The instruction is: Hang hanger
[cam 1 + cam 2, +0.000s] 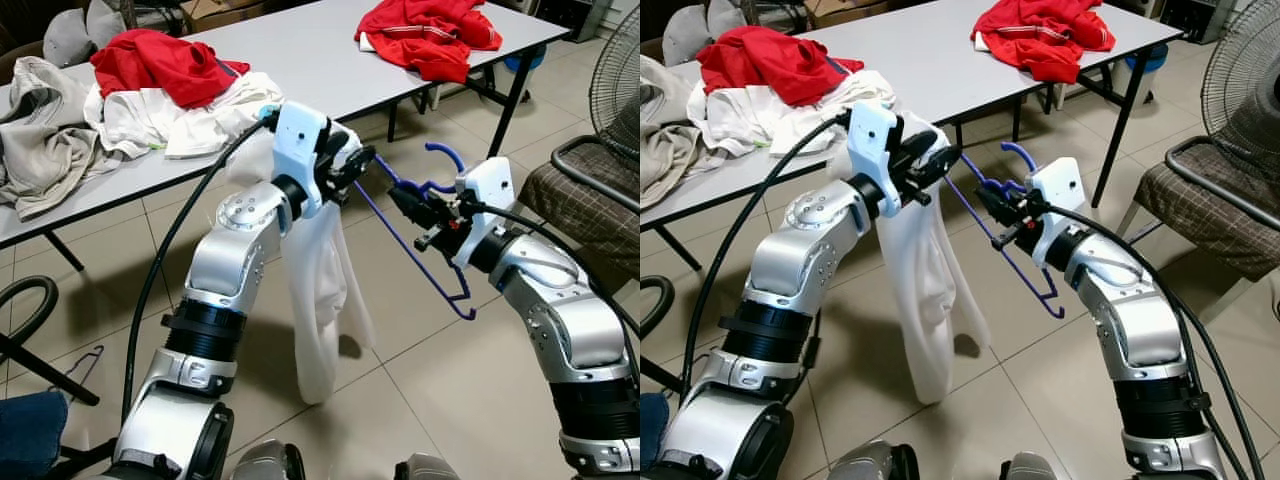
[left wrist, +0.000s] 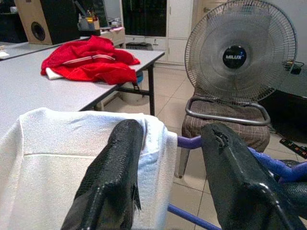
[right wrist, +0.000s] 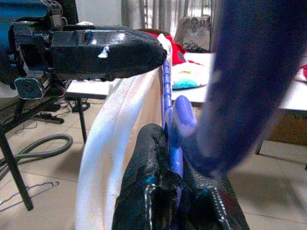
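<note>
My left gripper grabs the cloth by the hemmed edge point(image 2: 162, 160) held up on the blue bar next, since the cloth hangs slack below the hanger.
A blue plastic hanger point(image 1: 410, 248) hangs in the air in front of me, above the tiled floor, its hook point(image 1: 445, 152) pointing up. My right gripper point(image 1: 400, 200) is shut on it just below the hook; in the right wrist view the fingers point(image 3: 153, 163) pinch the blue bar point(image 3: 167, 91). A white garment point(image 1: 320, 300) is draped over the hanger's left end and hangs down to the floor. My left gripper point(image 1: 362, 160) is at that end, fingers apart, with the blue bar point(image 2: 189, 142) running between them and the white cloth point(image 2: 72, 158) against one finger point(image 2: 117, 172).
A grey table point(image 1: 300, 50) stands ahead with red clothes point(image 1: 160, 62), another red pile point(image 1: 430, 35) and pale garments point(image 1: 60, 130). At the right are a fan point(image 1: 615, 80) and a checked chair point(image 1: 590, 190). A wire hanger point(image 1: 80, 370) and a black hose point(image 1: 25, 310) lie on the floor at the left.
</note>
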`<state>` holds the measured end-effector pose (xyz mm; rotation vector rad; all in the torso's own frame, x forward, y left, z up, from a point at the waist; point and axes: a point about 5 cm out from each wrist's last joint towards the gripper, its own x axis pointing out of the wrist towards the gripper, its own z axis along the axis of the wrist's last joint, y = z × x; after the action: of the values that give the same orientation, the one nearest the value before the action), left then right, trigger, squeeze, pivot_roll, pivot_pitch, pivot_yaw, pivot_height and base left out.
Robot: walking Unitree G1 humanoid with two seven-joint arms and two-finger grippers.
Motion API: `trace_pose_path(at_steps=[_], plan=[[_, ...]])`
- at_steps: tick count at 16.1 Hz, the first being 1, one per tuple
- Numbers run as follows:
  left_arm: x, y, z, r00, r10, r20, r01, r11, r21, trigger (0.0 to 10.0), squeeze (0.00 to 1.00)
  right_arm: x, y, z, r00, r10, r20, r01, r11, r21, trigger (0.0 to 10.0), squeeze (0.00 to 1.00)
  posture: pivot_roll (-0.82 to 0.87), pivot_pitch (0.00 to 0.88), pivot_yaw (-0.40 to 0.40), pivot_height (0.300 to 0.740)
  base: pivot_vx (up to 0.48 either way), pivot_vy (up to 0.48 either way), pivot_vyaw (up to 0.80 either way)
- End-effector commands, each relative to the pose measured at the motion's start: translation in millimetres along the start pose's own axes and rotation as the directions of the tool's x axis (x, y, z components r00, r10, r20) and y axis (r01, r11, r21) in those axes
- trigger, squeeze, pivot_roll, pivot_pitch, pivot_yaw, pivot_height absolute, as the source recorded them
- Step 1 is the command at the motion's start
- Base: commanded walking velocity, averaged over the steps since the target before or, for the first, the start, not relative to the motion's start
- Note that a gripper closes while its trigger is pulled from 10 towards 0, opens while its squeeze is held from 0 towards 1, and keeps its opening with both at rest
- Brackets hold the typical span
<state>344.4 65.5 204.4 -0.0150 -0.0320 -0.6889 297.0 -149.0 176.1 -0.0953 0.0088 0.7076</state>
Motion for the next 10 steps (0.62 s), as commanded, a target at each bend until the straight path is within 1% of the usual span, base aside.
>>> trace_pose_path(at_steps=[1, 4, 7, 10], plan=[[0.1, 3.2, 0.2, 1.0, 0.005, -0.016, -0.005, 1.0, 0.005, 0.0, 0.0, 5.6, 1.7, 16.7, 0.998, 0.033, 0.056, -0.031, 0.999, -0.03, 0.0, 0.0, -0.21, 0.0, 0.113, 0.74, 0.0, 0.0, 0.0], [-0.2, 5.8, -3.9, 0.998, 0.03, -0.055, -0.029, 0.999, 0.014, 0.0, 0.0, 6.5, 2.2, 18.0, 0.997, 0.044, 0.06, -0.041, 0.998, -0.036, 0.0, 0.0, -0.21, 0.0, 0.114, 0.74, 0.0, 0.0, 0.0], [-0.2, 8.2, -5.9, 0.996, 0.044, -0.075, -0.041, 0.998, 0.04, 0.0, 0.0, 5.6, 1.6, 20.4, 0.997, 0.046, 0.065, -0.044, 0.998, -0.041, 0.0, 0.0, -0.22, 0.0, 0.117, 0.74, 0.0, 0.0, 0.0], [-0.3, 9.0, -5.6, 0.996, 0.038, -0.075, -0.035, 0.999, 0.036, 0.0, 0.0, 5.3, 1.1, 22.1, 0.997, 0.047, 0.069, -0.044, 0.998, -0.045, 0.0, 0.0, -0.22, 0.0, 0.117, 0.74, 0.0, 0.0, 0.0]])
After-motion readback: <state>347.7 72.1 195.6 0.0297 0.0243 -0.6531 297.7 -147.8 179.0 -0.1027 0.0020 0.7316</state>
